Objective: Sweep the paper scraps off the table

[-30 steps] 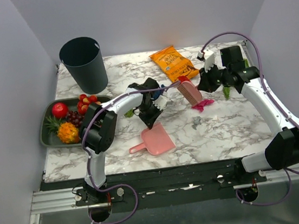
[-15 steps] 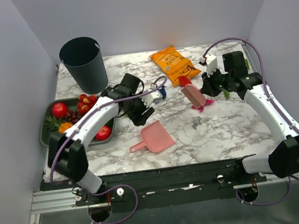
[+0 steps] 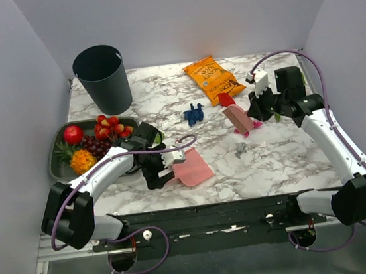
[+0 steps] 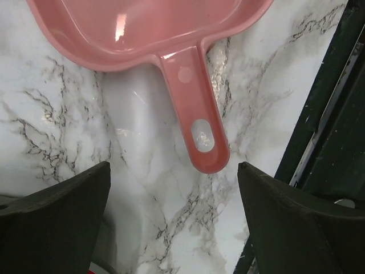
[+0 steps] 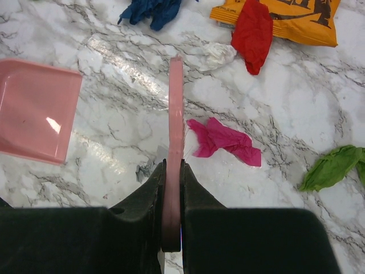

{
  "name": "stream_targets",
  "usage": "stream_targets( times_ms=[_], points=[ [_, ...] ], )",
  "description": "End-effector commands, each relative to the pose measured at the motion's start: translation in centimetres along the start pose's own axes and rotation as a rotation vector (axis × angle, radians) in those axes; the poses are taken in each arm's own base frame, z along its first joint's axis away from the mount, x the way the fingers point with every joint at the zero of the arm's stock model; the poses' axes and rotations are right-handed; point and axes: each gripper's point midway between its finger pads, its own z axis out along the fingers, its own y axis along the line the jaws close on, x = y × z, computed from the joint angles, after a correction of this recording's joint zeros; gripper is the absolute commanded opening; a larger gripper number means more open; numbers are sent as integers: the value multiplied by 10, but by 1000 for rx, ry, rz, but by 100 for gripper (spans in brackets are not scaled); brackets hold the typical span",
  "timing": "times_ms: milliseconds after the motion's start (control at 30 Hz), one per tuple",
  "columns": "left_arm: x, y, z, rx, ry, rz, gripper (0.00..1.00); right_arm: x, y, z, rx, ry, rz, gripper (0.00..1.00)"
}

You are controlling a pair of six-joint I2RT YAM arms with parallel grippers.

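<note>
My left gripper reaches the pink dustpan next and grabs the end of its handle [image 4: 204,139], so the dustpan's opening stays open to collect swept scraps.
Paper scraps lie on the marble table [image 3: 286,158]: blue [image 3: 194,114], red [image 3: 225,98], magenta [image 3: 252,127], grey [image 3: 241,148] and green [image 3: 277,113]. My right gripper [image 3: 254,109] is shut on a pink brush [image 3: 235,117], whose edge stands just left of the magenta scrap [image 5: 222,140] in the right wrist view. A pink dustpan [image 3: 190,167] lies near the front edge. My left gripper [image 3: 161,175] is open at the dustpan's handle [image 4: 197,120]. The handle's end lies just ahead of the wide jaws, not between them.
A dark bin [image 3: 103,78] stands at the back left. A dark grey tray [image 3: 53,166] of toy fruit sits on the left, close to my left arm. An orange snack bag [image 3: 212,76] lies at the back, next to the red scrap. The black table edge [image 3: 199,210] is just in front of the dustpan handle.
My left arm has swung from beside the blue scrap back to the dustpan handle, and its jaws have opened wide. The right arm and brush have barely moved.
</note>
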Motion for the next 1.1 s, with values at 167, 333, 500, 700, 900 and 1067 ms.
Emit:
stream_targets(
  times_ms=[167, 333, 500, 700, 900, 1067],
  points=[
    [-16, -12, 17, -12, -104, 45, 93, 5, 0, -5, 15, 8, 6, 1],
    [-20, -11, 25, -76, -102, 19, 89, 4, 1, -1, -6, 14, 13, 1],
    [-20, -8, 30, -112, -110, -40, 79, 1, 0, -1, 1, 6, 7, 1],
    [-19, -7, 31, -145, -135, -45, 75, 6, 2, -4, 5, 8, 12, 1],
    [-10, -7, 30, -164, -105, -45, 75, 7, 3, -5, 4, 4, 18, 1],
    [-13, -6, 31, -169, -122, -30, 69, 3, 0, -6, 17, -3, 12, 1]
  ],
)
